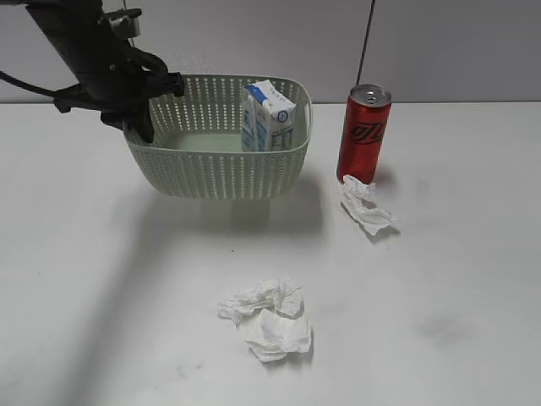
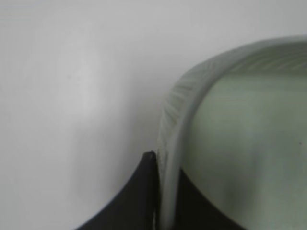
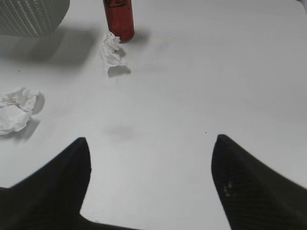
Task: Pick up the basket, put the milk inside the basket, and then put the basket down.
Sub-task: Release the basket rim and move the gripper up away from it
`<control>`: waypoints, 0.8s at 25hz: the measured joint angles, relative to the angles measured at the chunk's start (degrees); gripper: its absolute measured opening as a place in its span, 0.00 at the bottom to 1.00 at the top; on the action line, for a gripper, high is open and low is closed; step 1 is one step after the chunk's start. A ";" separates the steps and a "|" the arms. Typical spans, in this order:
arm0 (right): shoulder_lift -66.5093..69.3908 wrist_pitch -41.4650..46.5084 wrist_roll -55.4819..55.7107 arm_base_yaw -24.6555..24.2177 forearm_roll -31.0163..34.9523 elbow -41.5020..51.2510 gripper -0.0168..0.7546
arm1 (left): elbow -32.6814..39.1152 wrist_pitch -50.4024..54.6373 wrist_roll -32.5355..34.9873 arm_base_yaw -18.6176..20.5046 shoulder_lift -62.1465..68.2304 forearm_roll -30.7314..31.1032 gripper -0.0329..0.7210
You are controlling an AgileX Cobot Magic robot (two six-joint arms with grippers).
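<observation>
The basket's bottom edge [image 1: 224,196] is above its soft shadow on the tabletop. I should lower the basket before my left gripper lets go of it.
The pale green basket [image 1: 221,169] is at the back left of the table, with a shadow under it. The white-and-blue milk carton [image 1: 267,117] stands upright inside it, at its right side. My left gripper [image 1: 142,118] is shut on the basket's left rim. In the left wrist view its dark fingers [image 2: 165,191] pinch the blurred green rim [image 2: 180,139]. My right gripper [image 3: 151,143] is open and empty over bare table. It does not show in the exterior view. A corner of the basket [image 3: 33,17] shows at the top left of the right wrist view.
A red drink can [image 1: 363,133] stands right of the basket, also in the right wrist view [image 3: 118,17]. One crumpled tissue [image 1: 365,205] lies in front of the can [image 3: 111,51]. Two more tissues [image 1: 269,317] lie at the front middle [image 3: 17,110].
</observation>
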 joint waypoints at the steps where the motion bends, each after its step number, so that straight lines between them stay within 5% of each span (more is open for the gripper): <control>1: -0.29 -0.05 0.00 0.00 0.00 0.00 0.79 | 0.00 -0.38 -0.23 0.00 0.15 0.00 0.04; 16: -0.38 -0.01 0.00 0.00 0.00 0.00 0.79 | 0.00 -4.65 -0.57 -2.59 8.42 -2.27 0.05; 20: -0.38 -0.01 0.00 0.00 0.00 0.00 0.79 | -0.06 -4.91 -0.89 -2.59 8.55 -2.98 0.19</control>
